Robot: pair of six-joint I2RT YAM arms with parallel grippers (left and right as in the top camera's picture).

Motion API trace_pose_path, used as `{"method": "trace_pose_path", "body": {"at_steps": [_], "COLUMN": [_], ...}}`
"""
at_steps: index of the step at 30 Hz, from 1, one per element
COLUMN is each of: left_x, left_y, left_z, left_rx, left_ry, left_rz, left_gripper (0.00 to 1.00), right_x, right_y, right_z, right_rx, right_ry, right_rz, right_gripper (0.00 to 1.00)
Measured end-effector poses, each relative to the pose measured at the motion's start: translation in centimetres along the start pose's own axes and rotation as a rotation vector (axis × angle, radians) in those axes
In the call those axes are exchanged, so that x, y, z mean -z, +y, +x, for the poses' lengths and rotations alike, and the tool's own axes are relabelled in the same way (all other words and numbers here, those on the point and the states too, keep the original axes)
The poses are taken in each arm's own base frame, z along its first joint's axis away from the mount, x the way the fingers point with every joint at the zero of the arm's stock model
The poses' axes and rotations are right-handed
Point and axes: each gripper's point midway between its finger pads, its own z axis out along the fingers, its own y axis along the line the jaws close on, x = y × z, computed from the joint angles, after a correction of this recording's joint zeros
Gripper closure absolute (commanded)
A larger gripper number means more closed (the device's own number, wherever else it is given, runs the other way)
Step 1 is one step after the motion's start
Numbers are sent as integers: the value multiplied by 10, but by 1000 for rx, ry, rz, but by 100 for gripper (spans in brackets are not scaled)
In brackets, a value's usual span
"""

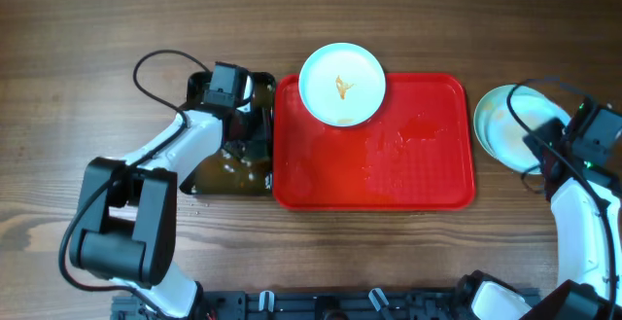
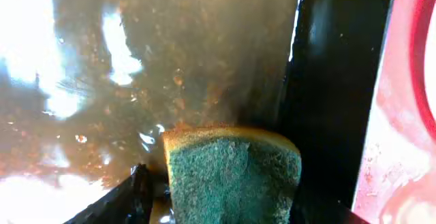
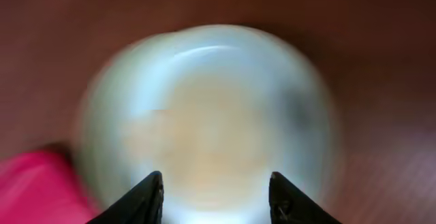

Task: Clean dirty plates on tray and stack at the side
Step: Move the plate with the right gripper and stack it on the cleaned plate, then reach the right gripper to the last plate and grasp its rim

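Note:
The smeared plate's top should stay open for sponging and stacking, so the robot's right gripper next needs to grip the smeared plate's rim nearest the side plates.
A pale plate with an orange smear lies on the far edge of the red tray, overhanging its rim. More pale plates lie on the table right of the tray; I cannot tell how many. My left gripper is in the black tub, with the green sponge between its fingers, in murky brown water. My right gripper is open and empty just above the plates at the side, which are blurred; it shows at the right in the overhead view.
The tub wall stands directly against the tray's left rim. The tray surface has wet smears near its middle. A corner of the tray shows left of the side plates. Cables hang by both arms.

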Motion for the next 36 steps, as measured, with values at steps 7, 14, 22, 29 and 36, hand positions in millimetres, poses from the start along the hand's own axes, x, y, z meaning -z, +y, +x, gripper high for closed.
{"method": "trace_pose_path", "body": {"at_steps": [7, 14, 22, 29, 36], "left_x": [2, 0, -3, 1, 8], "left_y": [2, -1, 9, 7, 1], "left_z": [7, 18, -4, 10, 41], "left_rx": [4, -3, -20, -8, 16], "left_ry": [32, 71, -40, 34, 176], "left_rz": [-13, -10, -90, -62, -14], "left_gripper": [37, 89, 63, 55, 62], "right_x": [45, 78, -1, -46, -40], "right_y": [164, 239, 251, 240, 231], "right_z": [79, 113, 163, 201, 221], "right_rx": [404, 691, 690, 615, 606], "right_ry": [156, 259, 413, 532, 616], "right_rz": [-621, -641, -566, -503, -473], "right_gripper": [35, 42, 45, 80, 96]}}
